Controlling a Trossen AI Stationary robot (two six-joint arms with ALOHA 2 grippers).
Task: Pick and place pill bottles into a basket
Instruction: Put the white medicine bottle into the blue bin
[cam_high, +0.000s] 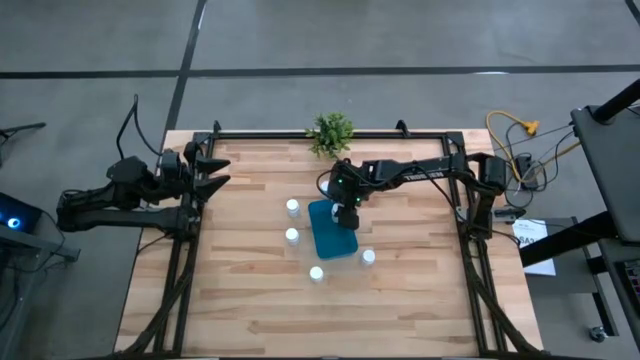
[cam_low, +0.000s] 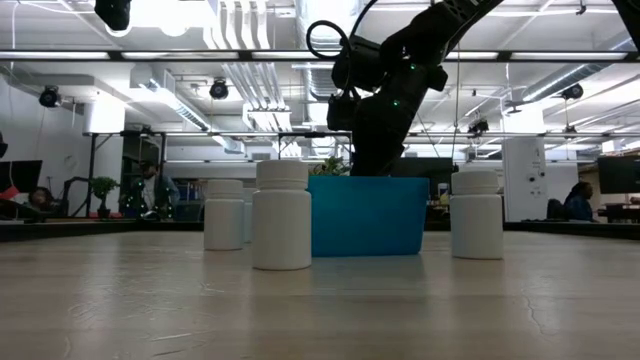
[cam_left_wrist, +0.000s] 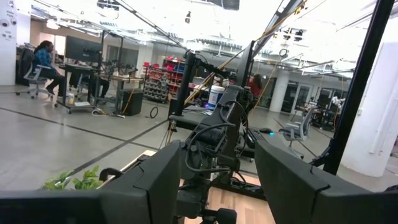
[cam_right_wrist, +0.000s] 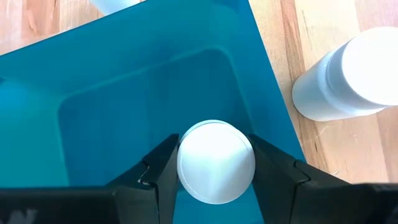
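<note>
The bottle stands upright inside the teal-blue basket's sides and would stay there, so my right gripper releases the white pill bottle (cam_right_wrist: 216, 163) next.
The teal-blue basket (cam_high: 333, 232) lies mid-table, long side running near to far. My right gripper (cam_high: 349, 207) reaches down into its far end, shut on a white pill bottle (cam_right_wrist: 216, 163) over the basket's inside (cam_right_wrist: 124, 118). Several more pill bottles stand upright on the wood around the basket: two on its left (cam_high: 292, 207) (cam_high: 292, 236), one near its near-left corner (cam_high: 316, 272), one near its near-right corner (cam_high: 368, 257). My left gripper (cam_left_wrist: 217, 180) waits open and raised at the table's far left, with nothing between its fingers. My right gripper pinches the pill bottle between its two fingers (cam_right_wrist: 163, 174), one on each side of the cap's rim (cam_right_wrist: 185, 165). The fingers slant down from the table's far right. The bottle stands upright inside the basket; whether its base touches the basket's floor is hidden by the cap.
A small green potted plant (cam_high: 330, 131) stands at the table's far edge, behind the basket. A black frame (cam_high: 470, 230) runs along the table's left, right and far sides. The nearest third or so of the wooden table (cam_high: 300, 320) is bare.
</note>
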